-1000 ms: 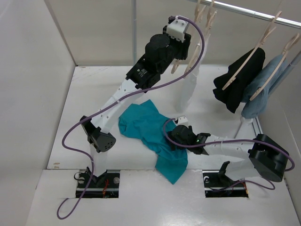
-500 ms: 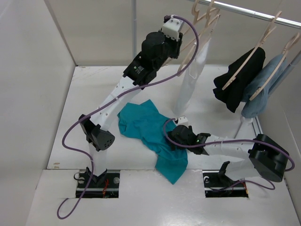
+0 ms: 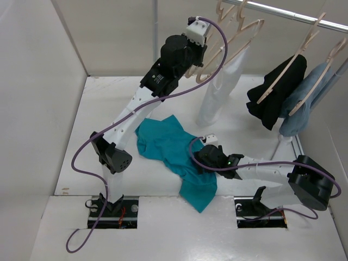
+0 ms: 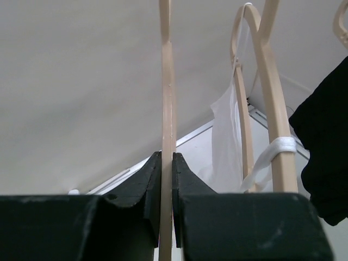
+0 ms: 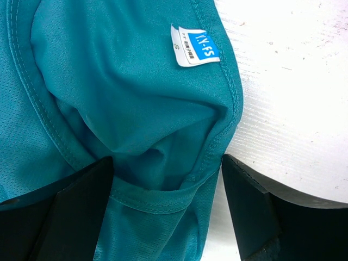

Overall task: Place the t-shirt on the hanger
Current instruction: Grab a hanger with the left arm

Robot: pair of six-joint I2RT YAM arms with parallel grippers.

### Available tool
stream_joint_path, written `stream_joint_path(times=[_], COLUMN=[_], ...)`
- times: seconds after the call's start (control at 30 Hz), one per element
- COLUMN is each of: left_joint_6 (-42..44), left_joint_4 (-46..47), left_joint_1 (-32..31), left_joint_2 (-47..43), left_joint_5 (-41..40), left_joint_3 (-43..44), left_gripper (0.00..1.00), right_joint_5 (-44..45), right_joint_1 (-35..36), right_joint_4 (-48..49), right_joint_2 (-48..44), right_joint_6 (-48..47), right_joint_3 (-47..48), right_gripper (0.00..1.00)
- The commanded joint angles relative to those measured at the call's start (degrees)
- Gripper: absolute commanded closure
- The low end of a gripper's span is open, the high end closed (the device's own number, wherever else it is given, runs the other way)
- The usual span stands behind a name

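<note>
I would lift the hanger up off the rail if I raised my left gripper now, because both dark fingers are squeezing its thin beige bar (image 3: 204,49) (image 4: 167,169).
The teal t-shirt (image 3: 166,144) lies crumpled on the white table in front of the arms. My right gripper (image 3: 203,156) is low over its right side, open, with its jaws astride the collar seam (image 5: 163,190), below the white size label (image 5: 196,51). My left gripper (image 3: 204,61) is raised high at the back. It is shut on the thin beige bar of the hanger (image 4: 166,98), whose bare shoulders (image 3: 246,32) slant up towards the rail.
A metal rail (image 3: 293,13) crosses the back right. Like hangers on it bear a white garment (image 3: 217,92), a black garment (image 3: 272,98) and a grey-blue garment (image 3: 304,103). Pale walls enclose the table at left and back.
My left arm has dipped slightly and drawn left with the hanger, which now tilts more steeply. The white garment has swung with it. The right arm and t-shirt have not moved.
</note>
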Motion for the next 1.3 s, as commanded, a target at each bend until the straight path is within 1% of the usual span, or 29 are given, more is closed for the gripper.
stream_joint_path(times=[0.0, 0.13, 0.23, 0.37, 0.4, 0.43, 0.47, 0.53, 0.63, 0.73, 0.83, 0.9, 0.93, 0.97, 1.1, 1.2, 1.23, 1.27], left_joint_6=[1.77, 4.76, 7.3, 8.54, 8.54, 8.54, 8.54, 8.54, 8.54, 8.54, 8.02, 7.41, 7.4, 7.4, 7.4, 6.35, 6.35, 6.35], left_joint_4=[4.5, 6.44, 7.06, 6.89, 6.88, 6.88, 6.88, 6.88, 5.31, 4.77, 3.81, 2.49, 2.49, 2.49, 2.49, -0.32, -2.07, -2.78], left_joint_1=[-0.03, -0.03, -0.03, -0.03, -0.03, -0.03, -0.03, -0.03, -0.03, -0.03, -0.03, -0.03, -0.03, -0.03, -0.03, -0.03, -0.03, -0.03], left_joint_2=[-3.65, -5.05, -6.98, -10.76, -12.33, -13.13, -13.75, -14.8, -15.59, -17.89, -20.52, -22.97, -23.94, -25.17, -30.79, -32.82, -34.83, -36.07], left_joint_5=[0.91, -0.49, -1.11, -2.16, -2.16, -2.16, -2.16, -3.39, -4.1, -4.63, -7.17, -9.01, -9.02, -9.54, -10.16, -10.69, -11.3, -11.83], left_joint_3=[0.13, 2.41, 2.42, -1.88, -3.98, -5.04, -5.93, -6.46, -6.98, -10.49, -12.96, -15.85, -17.17, -20.32, -26.13, -29.12, -30.44, -32.02], left_gripper=[1.0, 1.0, 1.0, 1.0, 1.0, 1.0, 1.0, 1.0, 1.0, 1.0, 1.0, 1.0, 1.0, 1.0, 1.0, 1.0, 1.0, 1.0], right_joint_5=[-2.09, -2.1, -0.43, 0.1, -0.51, -1.04, -1.04, -1.04, -1.04, 0.19, 0.19, 0.19, 1.06, 1.67, 3.53, 3.53, 3.53, 3.53], right_joint_1=[0.42, 1.56, 2.78, 2.79, 2.79, 2.79, 2.79, 2.79, 2.79, 2.79, 2.79, 2.79, 2.79, 3.31, 3.32, 3.84, 3.84, 5.32], right_joint_4=[-1.04, -2.35, -4.72, -4.65, -4.64, -3.77, -3.24, -3.76, -5.43, -8.33, -10.88, -11.58, -12.46, -13.07, -15.71, -18.26, -19.57, -20.11], right_joint_2=[0.39, 0.39, 1.09, 0.22, -1.0, -1.71, -2.42, -4.0, -5.32, -6.37, -6.9, -8.57, -8.57, -9.36, -10.59, -10.6, -10.6, -11.47], right_joint_6=[1.88, 0.04, -0.49, -2.95, -3.56, -3.57, -3.57, -4.88, -6.37, -8.66, -9.46, -10.86, -10.86, -11.39, -12.44, -12.45, -12.45, -12.45], right_joint_3=[-1.49, 0.44, 3.07, 4.4, 5.01, 5.02, 5.54, 6.33, 8.44, 10.98, 13.27, 13.8, 14.59, 15.29, 16.44, 19.25, 20.12, 20.92], right_gripper=[0.15, 0.15, 0.15, 0.14, 0.13, 0.09, 0.07, 0.01, 0.01, 0.01, 0.01, 0.01, 0.01, 0.01, 0.01, 0.01, 0.01, 0.01])
